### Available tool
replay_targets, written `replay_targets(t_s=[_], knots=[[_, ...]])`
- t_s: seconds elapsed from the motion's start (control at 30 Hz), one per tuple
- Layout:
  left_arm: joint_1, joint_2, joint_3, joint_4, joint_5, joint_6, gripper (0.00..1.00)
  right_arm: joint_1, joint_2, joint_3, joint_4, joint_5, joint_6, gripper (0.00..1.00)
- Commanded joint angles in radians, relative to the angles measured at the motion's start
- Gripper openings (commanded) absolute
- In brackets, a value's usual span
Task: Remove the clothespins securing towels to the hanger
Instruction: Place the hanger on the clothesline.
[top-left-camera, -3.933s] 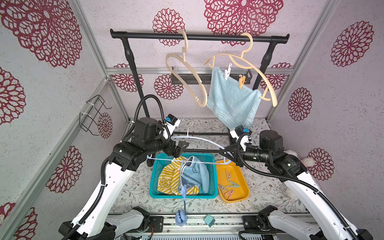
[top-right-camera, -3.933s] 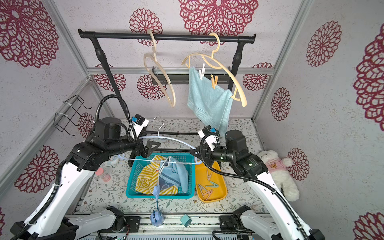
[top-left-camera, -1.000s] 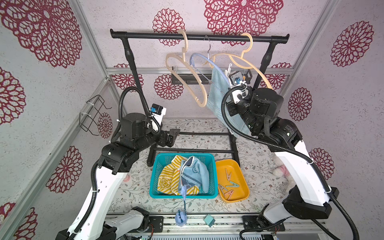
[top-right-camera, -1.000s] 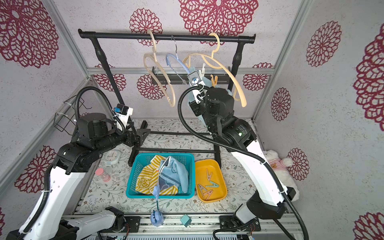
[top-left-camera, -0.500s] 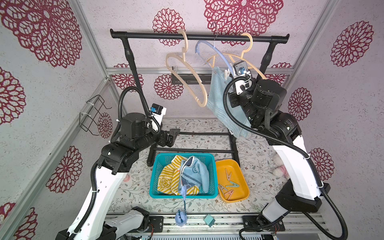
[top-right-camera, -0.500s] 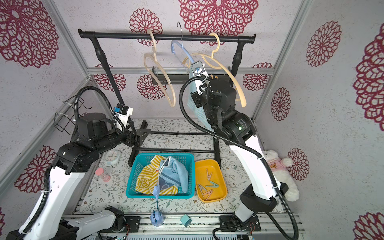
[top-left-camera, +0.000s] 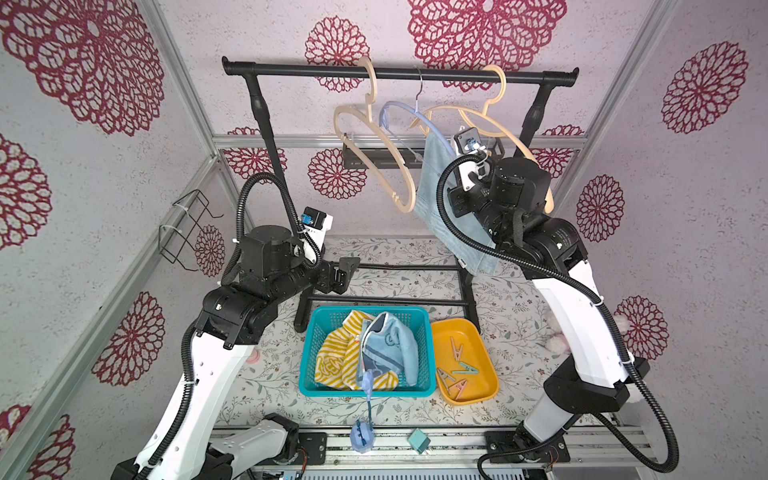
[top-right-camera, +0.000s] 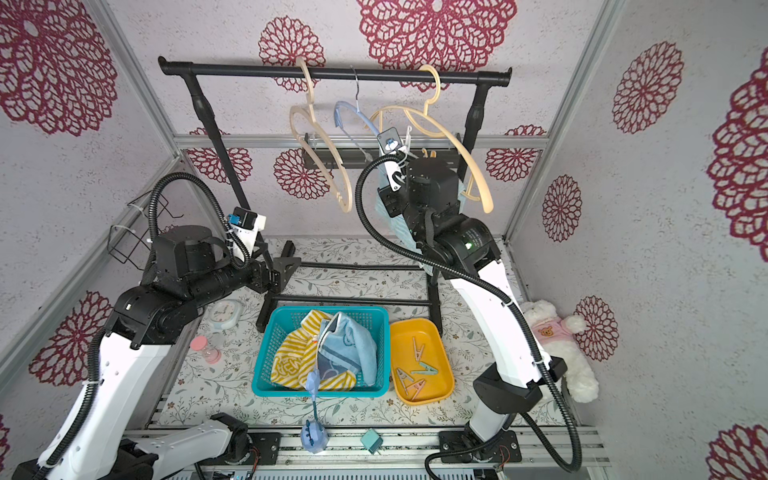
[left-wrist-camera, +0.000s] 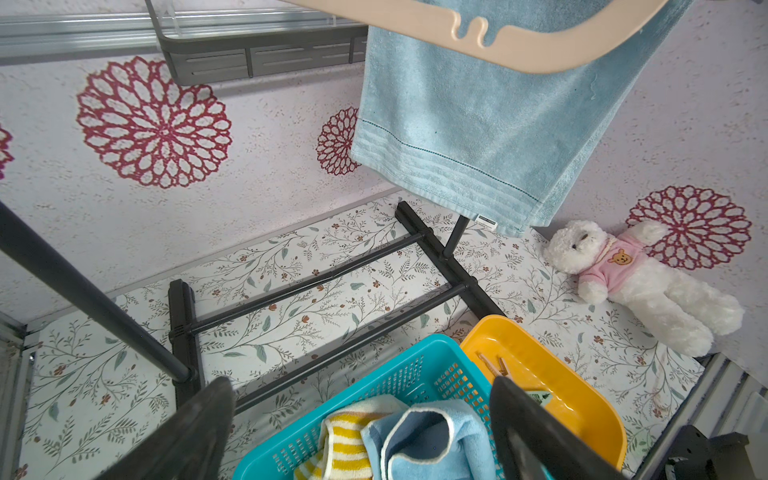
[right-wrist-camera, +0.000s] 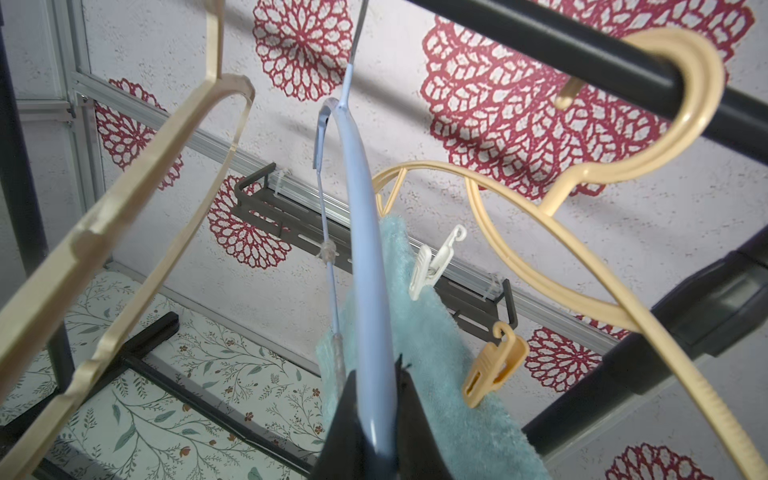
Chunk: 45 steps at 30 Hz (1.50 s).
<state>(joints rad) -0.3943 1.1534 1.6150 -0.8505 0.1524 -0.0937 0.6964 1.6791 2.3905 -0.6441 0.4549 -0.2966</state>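
The wire hook of the pale blue hanger is over the black bar above the robot's fingers, so the right gripper will let go of the pale blue hanger.
My right gripper (right-wrist-camera: 376, 374) is shut on the arm of a pale blue hanger (right-wrist-camera: 365, 249), whose wire hook (top-left-camera: 417, 83) reaches up to the black rail (top-left-camera: 291, 70). Beside it a plain light blue towel (right-wrist-camera: 436, 374) hangs on a yellow hanger (right-wrist-camera: 540, 266), pinned by a white clothespin (right-wrist-camera: 432, 266) and an orange-yellow clothespin (right-wrist-camera: 492, 365). My left gripper (left-wrist-camera: 359, 384) stands open and empty, low by the rack's left post (top-left-camera: 345, 272). A striped towel (top-left-camera: 332, 365) and a lettered blue towel (top-left-camera: 390, 349) lie in the teal basket (top-left-camera: 307, 374). Several clothespins (top-left-camera: 457, 349) lie in the yellow tray (top-left-camera: 490, 374).
An empty beige hanger (top-left-camera: 374, 141) hangs left of the blue one. A white teddy bear (left-wrist-camera: 640, 274) lies at the right wall. A wire holder (top-left-camera: 187, 232) is on the left wall, with a clock (top-right-camera: 224, 311) and a pink jar (top-right-camera: 201, 345) on the floor below it.
The right arm has carried the blue hanger up from above the basket and settled its hook at the rail. The left gripper let go earlier and has stayed still for the last second.
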Motion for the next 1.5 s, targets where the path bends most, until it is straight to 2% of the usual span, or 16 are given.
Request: replay_targets(t_s=[0.0, 0.07, 0.1, 0.13, 0.23, 0.3, 0.4, 0.63, 0.83, 0.93, 1.17, 1.27, 1.47], knots=[[0.008, -0.006, -0.006, 0.023, 0.009, 0.008, 0.97, -0.003, -0.047, -0.009, 0.021, -0.016, 0.028, 0.00], [0.009, -0.006, -0.006, 0.024, 0.012, 0.006, 0.97, -0.003, -0.053, -0.020, 0.021, -0.010, 0.030, 0.00], [0.008, -0.006, -0.006, 0.024, 0.013, 0.005, 0.98, -0.003, -0.057, -0.026, 0.020, -0.009, 0.030, 0.04], [0.010, -0.006, -0.006, 0.024, 0.013, 0.005, 0.97, -0.003, -0.062, -0.032, 0.018, -0.010, 0.032, 0.16], [0.009, -0.006, -0.007, 0.023, 0.016, 0.002, 0.97, -0.003, -0.087, -0.065, 0.031, -0.010, 0.046, 0.38], [0.009, -0.005, -0.008, 0.025, 0.019, 0.002, 0.97, -0.003, -0.117, -0.103, 0.050, -0.025, 0.055, 0.48], [0.010, -0.006, -0.006, 0.026, 0.024, -0.001, 0.97, -0.003, -0.166, -0.144, 0.065, -0.054, 0.080, 0.56], [0.010, -0.020, -0.001, 0.031, 0.022, -0.003, 0.97, -0.003, -0.288, -0.219, 0.020, -0.138, 0.143, 0.60], [0.008, -0.034, -0.013, 0.031, 0.005, -0.006, 0.98, -0.003, -0.429, -0.381, 0.046, -0.136, 0.184, 0.60], [0.008, -0.031, -0.014, 0.031, -0.007, -0.014, 0.97, -0.003, -0.464, -0.413, 0.022, -0.124, 0.197, 0.60], [0.008, -0.012, -0.018, 0.052, -0.019, -0.037, 0.97, -0.070, -0.425, -0.332, -0.096, -0.152, 0.234, 0.60], [0.008, -0.012, -0.026, 0.066, -0.011, -0.041, 0.97, -0.106, -0.407, -0.290, -0.103, -0.209, 0.241, 0.60], [0.008, -0.013, -0.040, 0.074, -0.003, -0.037, 0.97, -0.165, -0.295, -0.068, -0.192, -0.303, 0.237, 0.60]])
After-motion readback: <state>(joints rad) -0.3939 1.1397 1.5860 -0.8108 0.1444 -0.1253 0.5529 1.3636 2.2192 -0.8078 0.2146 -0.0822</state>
